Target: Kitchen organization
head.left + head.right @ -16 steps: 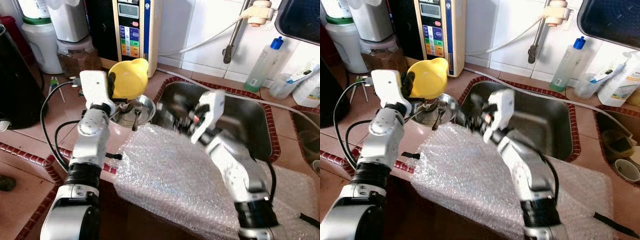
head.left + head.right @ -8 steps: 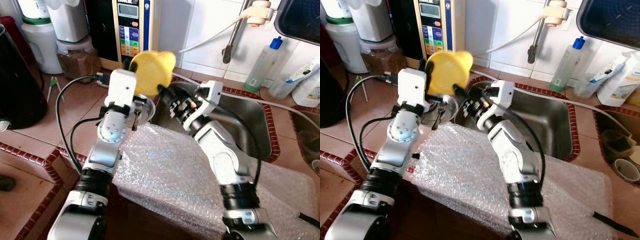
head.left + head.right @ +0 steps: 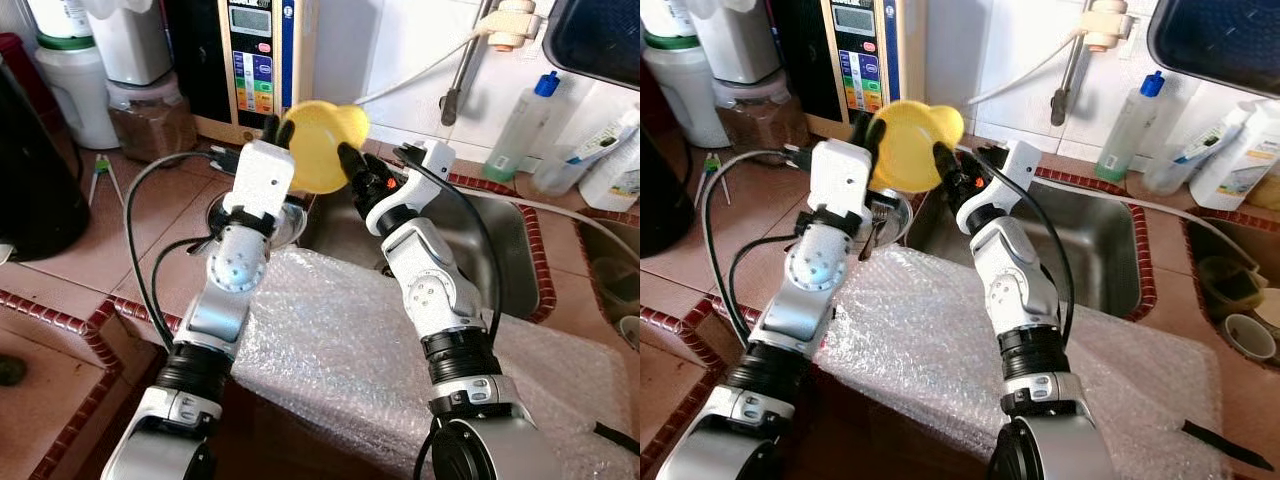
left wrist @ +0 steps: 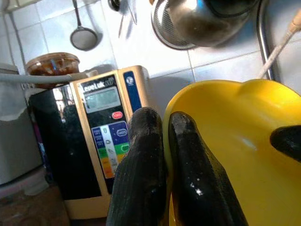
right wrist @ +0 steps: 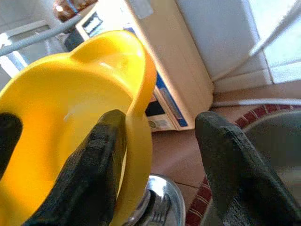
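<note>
I should next pinch the bowl's thin rim [image 3: 346,153] [image 5: 136,141] beside the pouring edge with my right gripper, because the yellow bowl is wider than my open fingers.
A yellow plastic bowl [image 3: 318,145] with a pouring lip is held up in the air over the left rim of the steel sink [image 3: 505,262]. My left gripper [image 4: 164,136] is shut on the bowl's rim, one finger on each side of the wall. My right gripper [image 3: 358,172] is at the opposite side of the bowl and stands open. One of its fingers [image 5: 101,160] lies against the inside of the yellow bowl [image 5: 61,117]; the other is well apart from it, outside the rim.
A small steel bowl [image 3: 288,222] holding cutlery sits under the yellow one. Bubble wrap [image 3: 340,340] covers the counter's front. A water purifier [image 3: 255,60], jars and a black pot [image 3: 30,170] stand at the back left. Bottles [image 3: 522,125] and a tap pipe [image 3: 460,70] line the wall.
My left arm has carried the yellow bowl to the right, toward the sink. My right gripper has moved across above the sink and reached the bowl's rim.
</note>
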Tool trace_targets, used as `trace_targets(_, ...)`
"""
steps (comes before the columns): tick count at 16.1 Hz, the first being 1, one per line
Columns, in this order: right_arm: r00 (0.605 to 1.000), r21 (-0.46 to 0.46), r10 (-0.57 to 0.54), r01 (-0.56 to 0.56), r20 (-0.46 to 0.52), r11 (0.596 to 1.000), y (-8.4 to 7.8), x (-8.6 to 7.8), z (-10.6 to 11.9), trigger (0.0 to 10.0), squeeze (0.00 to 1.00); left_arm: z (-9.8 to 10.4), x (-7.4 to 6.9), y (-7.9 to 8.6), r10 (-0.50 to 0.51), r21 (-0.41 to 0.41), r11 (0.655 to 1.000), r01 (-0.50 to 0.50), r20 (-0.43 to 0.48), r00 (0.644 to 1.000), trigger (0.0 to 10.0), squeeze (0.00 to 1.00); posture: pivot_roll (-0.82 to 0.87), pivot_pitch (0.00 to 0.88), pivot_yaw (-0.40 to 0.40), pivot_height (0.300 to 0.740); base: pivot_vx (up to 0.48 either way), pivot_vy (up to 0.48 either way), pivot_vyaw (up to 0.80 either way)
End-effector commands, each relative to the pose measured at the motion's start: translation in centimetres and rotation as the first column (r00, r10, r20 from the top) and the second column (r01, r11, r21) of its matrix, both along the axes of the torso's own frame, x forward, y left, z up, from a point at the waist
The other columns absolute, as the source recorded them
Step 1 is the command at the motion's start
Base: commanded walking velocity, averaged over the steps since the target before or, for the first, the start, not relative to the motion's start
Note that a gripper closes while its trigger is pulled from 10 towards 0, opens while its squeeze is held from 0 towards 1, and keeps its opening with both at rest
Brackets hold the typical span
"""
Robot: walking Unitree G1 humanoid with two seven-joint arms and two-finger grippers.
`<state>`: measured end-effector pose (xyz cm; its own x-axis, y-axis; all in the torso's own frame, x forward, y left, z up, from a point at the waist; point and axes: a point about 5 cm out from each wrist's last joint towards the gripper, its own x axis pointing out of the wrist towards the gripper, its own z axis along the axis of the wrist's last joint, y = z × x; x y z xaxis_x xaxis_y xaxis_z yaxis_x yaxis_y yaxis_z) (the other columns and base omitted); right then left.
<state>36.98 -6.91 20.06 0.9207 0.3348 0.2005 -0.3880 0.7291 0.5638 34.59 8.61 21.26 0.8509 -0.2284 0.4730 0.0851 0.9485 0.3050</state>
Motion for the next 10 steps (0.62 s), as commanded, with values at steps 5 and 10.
trace_targets(5, 0.994, 0.051, 0.076, -0.072, -0.083, 0.996, 0.4, 0.2, -1.0, 0.0, 0.00, 0.5, -0.9, -1.3, -0.052, -0.031, 0.998, 0.054, 0.056, 0.997, 0.0, 0.00, 0.01, 0.000, -0.082, 0.740, 0.000, 0.000, 0.00)
trace_targets(10, 0.992, -0.019, 0.089, -0.091, -0.088, 0.996, -0.4, 0.1, -1.7, 0.0, 0.00, 0.2, -1.0, -1.1, -0.048, -0.027, 0.998, 0.049, 0.050, 0.998, 0.0, 0.00, 0.01, 0.000, -0.085, 0.740, 0.000, 0.000, 0.00)
